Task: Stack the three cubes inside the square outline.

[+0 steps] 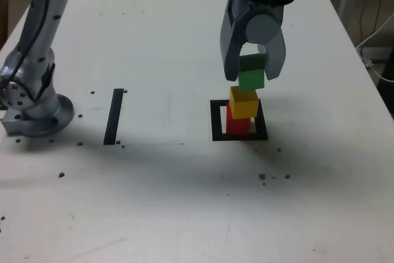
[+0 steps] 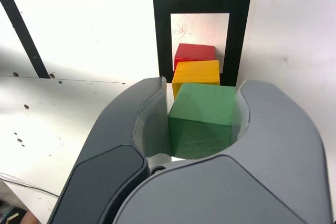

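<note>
It's too early to open my gripper, because the green cube's bottom is still above the top of the yellow cube (image 1: 244,102) and the green cube needs to be lowered onto it first.
Inside the black square outline (image 1: 217,121) (image 2: 163,30) a red cube (image 1: 237,124) (image 2: 194,52) stands on the white centre with a yellow cube (image 1: 244,102) (image 2: 196,74) stacked on it. My gripper (image 1: 252,76) (image 2: 201,124) hangs over the stack, shut on a green cube (image 1: 251,74) (image 2: 202,121). The green cube's underside is still above the yellow cube's top; they do not touch yet.
A straight black strip (image 1: 114,116) (image 2: 21,29) lies on the white table, toward the exterior view's left. The arm's grey base (image 1: 34,106) stands at the far left of that view. Small dark specks dot the tabletop.
</note>
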